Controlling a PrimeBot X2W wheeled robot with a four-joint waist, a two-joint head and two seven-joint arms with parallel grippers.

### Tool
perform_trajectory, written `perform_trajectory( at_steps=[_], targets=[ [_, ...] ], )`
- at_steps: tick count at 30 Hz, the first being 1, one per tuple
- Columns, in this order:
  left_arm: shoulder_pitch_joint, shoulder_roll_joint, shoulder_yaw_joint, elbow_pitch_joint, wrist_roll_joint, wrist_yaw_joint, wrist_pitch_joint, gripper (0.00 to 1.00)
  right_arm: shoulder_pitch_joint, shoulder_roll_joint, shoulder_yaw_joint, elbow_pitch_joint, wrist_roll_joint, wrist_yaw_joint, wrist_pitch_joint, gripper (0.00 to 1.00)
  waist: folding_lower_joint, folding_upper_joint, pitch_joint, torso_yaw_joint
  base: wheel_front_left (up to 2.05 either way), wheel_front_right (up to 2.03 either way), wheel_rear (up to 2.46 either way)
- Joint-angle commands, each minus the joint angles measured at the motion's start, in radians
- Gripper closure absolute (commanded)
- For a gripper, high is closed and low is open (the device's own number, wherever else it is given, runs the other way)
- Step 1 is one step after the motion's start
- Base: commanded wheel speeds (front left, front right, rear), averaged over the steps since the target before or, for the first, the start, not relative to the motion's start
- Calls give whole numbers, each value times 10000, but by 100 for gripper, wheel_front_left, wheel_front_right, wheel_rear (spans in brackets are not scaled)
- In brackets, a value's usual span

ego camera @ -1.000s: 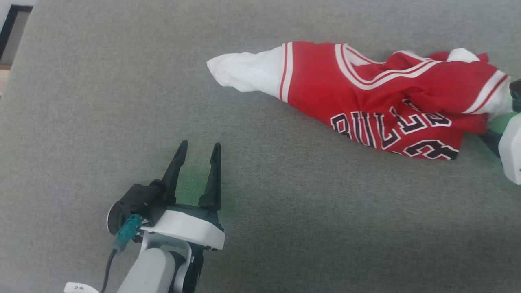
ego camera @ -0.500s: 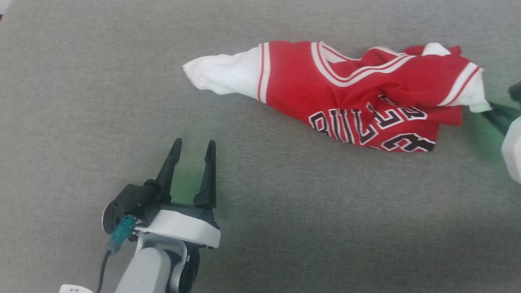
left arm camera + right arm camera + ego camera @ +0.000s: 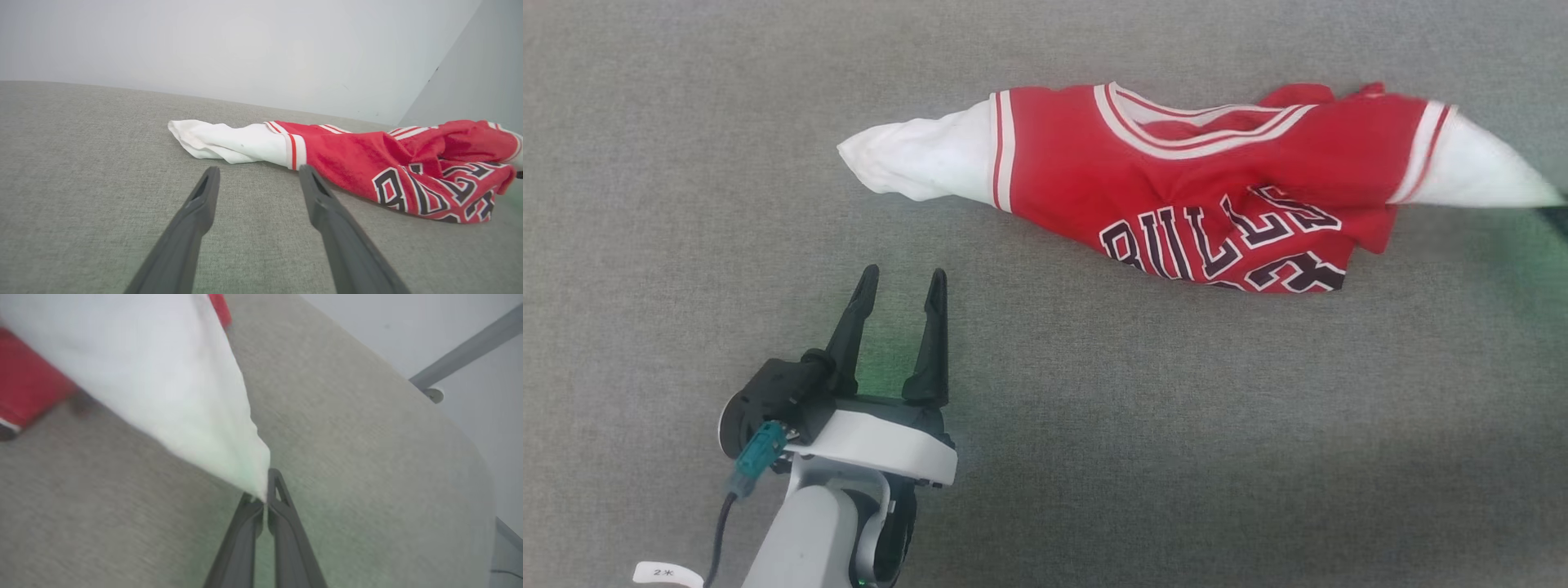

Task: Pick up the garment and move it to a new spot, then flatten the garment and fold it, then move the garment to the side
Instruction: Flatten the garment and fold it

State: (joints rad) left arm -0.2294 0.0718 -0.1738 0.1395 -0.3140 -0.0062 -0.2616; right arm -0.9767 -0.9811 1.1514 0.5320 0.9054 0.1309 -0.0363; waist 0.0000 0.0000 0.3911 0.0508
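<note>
I should next grab the garment (image 3: 1176,180) with my left gripper by the open edge of its white sleeve (image 3: 854,157). The sleeve lies crumpled there, while my right gripper already pulls the other sleeve taut.
The garment (image 3: 1176,180), a red jersey with white sleeves and dark lettering, lies crumpled across the grey surface; the left wrist view has it (image 3: 367,163) ahead and to the right. My right gripper (image 3: 265,496) is shut on the tip of the garment's white right sleeve (image 3: 163,375), which is pulled taut into a point (image 3: 1494,180) toward the head view's right edge. My left gripper (image 3: 898,286) stands open over bare surface, below and left of the other white sleeve (image 3: 915,159), apart from it.
Grey fabric-covered surface (image 3: 1094,457) stretches all round the garment. A pale wall (image 3: 245,49) rises behind its far edge. A grey metal bar (image 3: 466,347) shows past the surface's rounded edge in the right wrist view.
My right gripper shut on the right sleeve's tip and drew it out taut to the right. The head camera shifted, sliding the scene leftward. My left gripper stayed open.
</note>
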Motion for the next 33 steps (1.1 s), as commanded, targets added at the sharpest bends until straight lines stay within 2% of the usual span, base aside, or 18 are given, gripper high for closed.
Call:
perform_trajectory(
  at_steps=[1,4,8,14,18,19,20,21,24,27,29,33],
  targets=[
    [44,-18,52,28,39,-41,-48,0,68,-169,-86,199,104,-3,-148,100,0,0,7,-10,0,0,0],
    [116,-36,120,-31,44,-32,-48,0,413,-588,-242,851,234,-3,-408,100,0,0,58,-3,0,0,0],
    [140,-63,191,-95,89,-35,-49,0,991,-831,-690,1997,715,-3,-813,100,0,0,166,14,0,0,0],
    [109,-90,258,-91,190,-46,-49,0,1535,-446,-1172,3681,984,-4,-1264,100,0,0,265,-4,0,0,0],
    [78,-89,289,17,234,-57,-49,0,1679,66,-1329,4102,1147,-4,-1442,100,0,0,213,-69,0,0,0],
    [80,-75,304,51,245,-64,-49,0,1674,131,-1361,4210,1138,-4,-1526,91,0,0,179,-98,0,0,0],
    [86,-54,309,79,251,-89,-49,0,1681,234,-1395,4293,1168,-4,-1623,59,0,0,126,-126,0,0,0],
    [87,-17,294,113,260,-117,-50,0,1732,324,-1415,4362,1190,-4,-1709,2,0,0,66,-153,0,0,0],
    [-77,193,247,170,292,-273,40,0,1933,596,-1665,4506,1338,-3,-2061,0,0,0,-174,-237,0,0,0],
    [-497,653,159,-2,430,-503,422,0,2285,773,-2225,4376,1650,-3,-2261,0,0,0,-467,-390,0,0,0],
    [-878,992,41,-151,479,-700,869,0,2333,804,-3067,3990,1691,-3,-2304,0,0,0,-631,-554,0,0,0],
    [-2090,1757,-425,-292,60,-1115,2279,0,3249,1235,-5547,2765,1298,-3,-2280,0,0,0,-764,-1082,0,0,0]
  ],
)
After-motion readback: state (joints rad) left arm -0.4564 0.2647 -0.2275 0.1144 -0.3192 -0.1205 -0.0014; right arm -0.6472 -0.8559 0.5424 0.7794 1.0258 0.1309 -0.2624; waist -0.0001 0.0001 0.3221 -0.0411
